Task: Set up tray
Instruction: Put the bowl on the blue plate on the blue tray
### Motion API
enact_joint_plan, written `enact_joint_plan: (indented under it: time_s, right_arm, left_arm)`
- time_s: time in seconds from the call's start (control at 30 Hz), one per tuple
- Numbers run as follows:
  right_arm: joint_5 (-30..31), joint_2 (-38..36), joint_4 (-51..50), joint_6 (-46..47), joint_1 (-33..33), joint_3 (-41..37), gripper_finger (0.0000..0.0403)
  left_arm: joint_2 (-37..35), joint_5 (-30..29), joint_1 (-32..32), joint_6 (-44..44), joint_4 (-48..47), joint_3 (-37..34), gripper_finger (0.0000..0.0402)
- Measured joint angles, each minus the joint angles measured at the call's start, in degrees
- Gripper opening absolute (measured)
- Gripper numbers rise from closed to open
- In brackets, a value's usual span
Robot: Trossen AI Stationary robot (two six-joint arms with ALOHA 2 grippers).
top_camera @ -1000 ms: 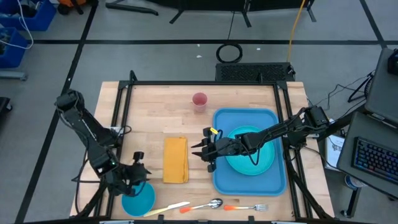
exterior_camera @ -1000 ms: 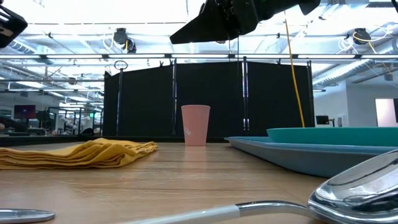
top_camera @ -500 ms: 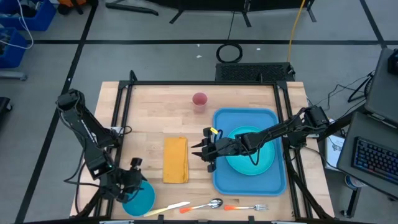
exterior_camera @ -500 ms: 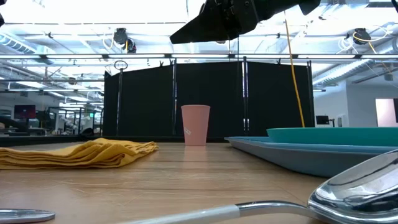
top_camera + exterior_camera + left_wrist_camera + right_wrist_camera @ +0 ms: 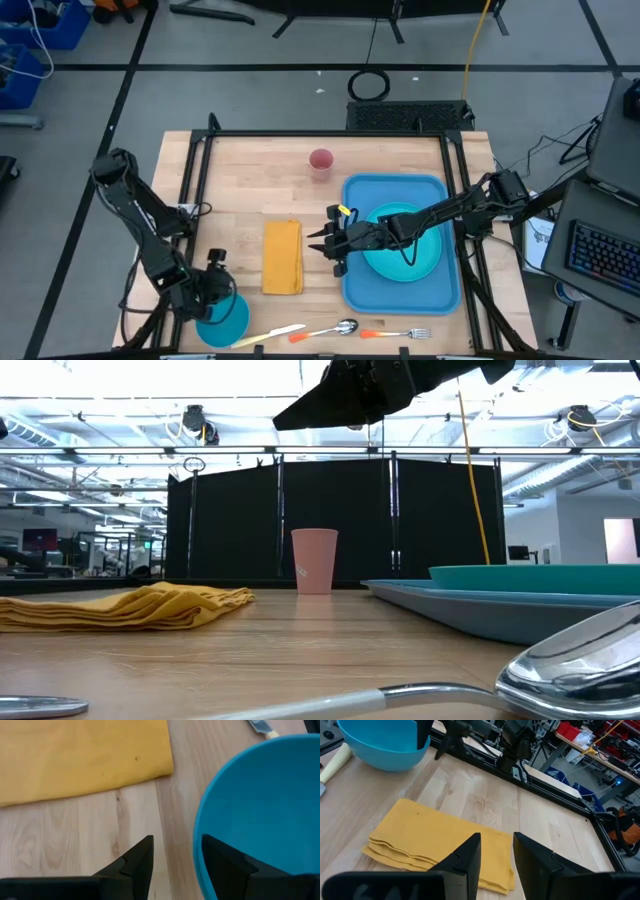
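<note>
Next, my left gripper grabs the blue bowl by its rim to set the bowl on the turquoise plate (image 5: 422, 262) in the tray.
The blue tray (image 5: 352, 290) lies at the table's right with a round turquoise plate (image 5: 422, 262) on it. A blue bowl (image 5: 227, 322) stands on the wood at the near left corner. My left gripper (image 5: 175, 862) hangs open over the bowl's rim (image 5: 197, 835), pointing steeply down, one finger on each side of the rim. My right gripper (image 5: 322, 243) hovers open and holds nothing, above the wood between the folded yellow napkin (image 5: 282, 256) and the tray's left edge. My left gripper comes at the bowl's rim from above, slanting. One finger (image 5: 227, 865) stands inside the bowl and the other (image 5: 137, 865) outside over the wood. Whether either finger touches the rim, I cannot tell.
A pink cup (image 5: 320, 162) stands upright at the far middle. A knife (image 5: 268, 335), a spoon (image 5: 340, 327) and a fork (image 5: 405, 333) lie along the near edge, right of the bowl. Bare wood lies between the napkin and the bowl.
My left gripper has sunk toward the blue bowl and the table's near edge, tipping more steeply downward. The bowl has stayed in place.
</note>
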Motion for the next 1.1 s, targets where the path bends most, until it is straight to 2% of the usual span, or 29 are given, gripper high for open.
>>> enact_joint_plan:
  time_s: [0.3,0.53,0.67,0.83,0.93,1.1]
  right_arm:
    - [0.0,0.0,0.4,0.0,0.0,0.0,0.0105]
    - [0.0,0.0,0.4,0.0,0.0,0.0,0.0105]
    - [0.0,0.0,0.4,0.0,0.0,0.0,0.0105]
    - [0.0,0.0,0.4,-0.1,0.0,0.0,0.0105]
    - [0.0,0.0,0.4,-0.2,0.0,0.0,0.0105]
    - [0.0,0.0,0.3,-0.8,0.1,0.0,0.0105]
  left_arm:
    - [1.8,1.4,1.0,-0.3,0.7,0.0,0.0173]
    - [1.8,1.4,1.0,-4.7,2.4,0.0,0.0168]
    - [1.8,1.4,1.0,-6.3,2.5,0.0,0.0122]
    - [1.8,1.5,1.0,-7.2,2.6,0.0,0.0020]
    - [1.8,-0.1,1.5,-7.8,3.0,0.0,0.0015]
    - [1.8,-6.3,2.8,-9.6,3.2,0.0,0.0009]
